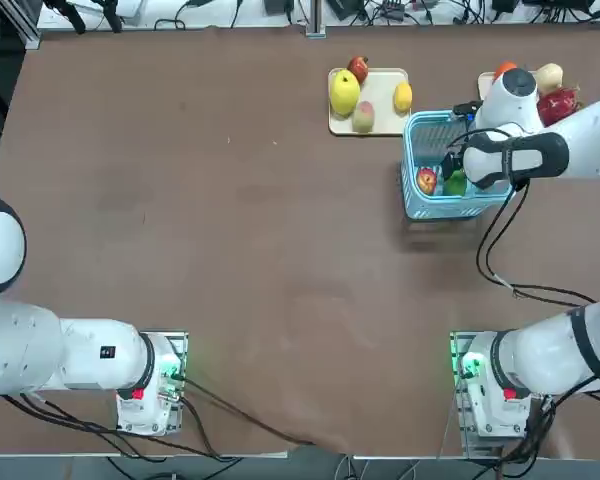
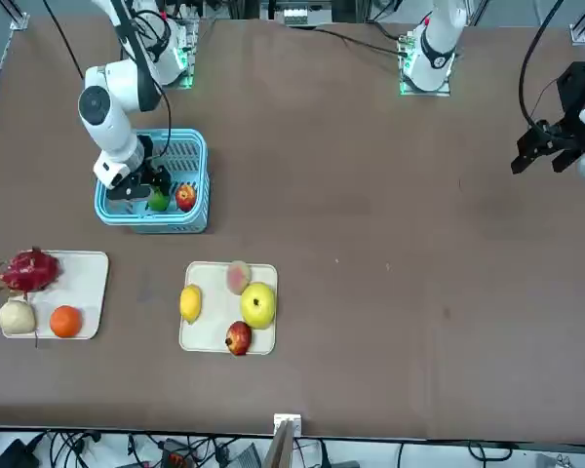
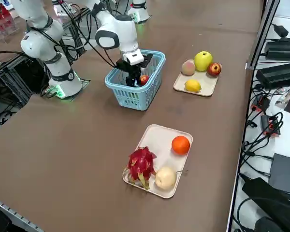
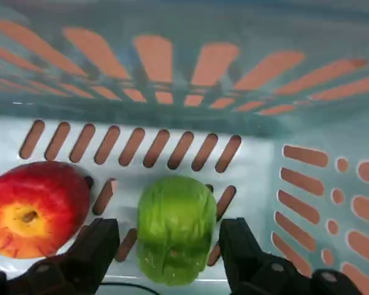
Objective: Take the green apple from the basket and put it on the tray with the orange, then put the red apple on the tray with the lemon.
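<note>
The green apple (image 2: pixel 159 203) should go onto the tray with the orange (image 2: pixel 82 296), so my right gripper should grab it by its rounded sides next.
The light blue basket (image 1: pixel 435 128) stands at the far right of the table. Inside it, the green apple (image 4: pixel 174 227) and the red apple (image 4: pixel 34 209) lie side by side on the slatted floor. My right gripper (image 4: pixel 168 232) is down in the basket and open, one finger on each side of the green apple and not closed on it. From the front, the gripper (image 2: pixel 146 191) sits just above the green apple (image 2: pixel 159 203), with the red apple (image 2: pixel 185 197) beside it. The tray with the orange (image 2: pixel 88 283) carries the orange (image 2: pixel 66 321). The lemon (image 2: pixel 190 303) lies on the tray with the lemon (image 2: pixel 211 330).
A dark red lumpy fruit (image 2: pixel 26 270) and a beige round fruit (image 2: pixel 17 317) share the orange's tray. A large yellow fruit (image 2: pixel 257 304), a pink-green peach-like fruit (image 2: pixel 239 277) and a small dark red fruit (image 2: pixel 238 338) share the lemon's tray. The basket walls enclose the gripper closely.
</note>
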Robot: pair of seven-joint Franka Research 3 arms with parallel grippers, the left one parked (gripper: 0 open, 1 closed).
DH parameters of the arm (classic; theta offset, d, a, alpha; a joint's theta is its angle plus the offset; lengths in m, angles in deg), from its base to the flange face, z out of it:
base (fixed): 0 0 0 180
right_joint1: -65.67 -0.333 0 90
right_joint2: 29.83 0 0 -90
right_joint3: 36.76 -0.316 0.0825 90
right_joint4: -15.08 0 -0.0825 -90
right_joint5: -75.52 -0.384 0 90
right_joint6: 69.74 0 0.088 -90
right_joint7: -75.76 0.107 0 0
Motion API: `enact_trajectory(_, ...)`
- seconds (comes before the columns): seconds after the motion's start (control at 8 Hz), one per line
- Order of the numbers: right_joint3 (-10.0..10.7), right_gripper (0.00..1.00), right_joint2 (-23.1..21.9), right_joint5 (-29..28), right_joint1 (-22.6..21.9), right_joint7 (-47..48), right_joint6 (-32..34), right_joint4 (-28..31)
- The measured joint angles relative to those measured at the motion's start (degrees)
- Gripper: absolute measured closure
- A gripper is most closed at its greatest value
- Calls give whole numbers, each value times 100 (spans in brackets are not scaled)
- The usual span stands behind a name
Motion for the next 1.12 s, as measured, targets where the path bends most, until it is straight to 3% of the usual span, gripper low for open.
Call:
enact_trajectory(0.38,2,0,177,0,66,0,-79,0)
enact_trajectory(0.75,2,7,316,0,112,0,-234,-1)
enact_trajectory(1.12,6,29,400,0,126,33,-379,-7)
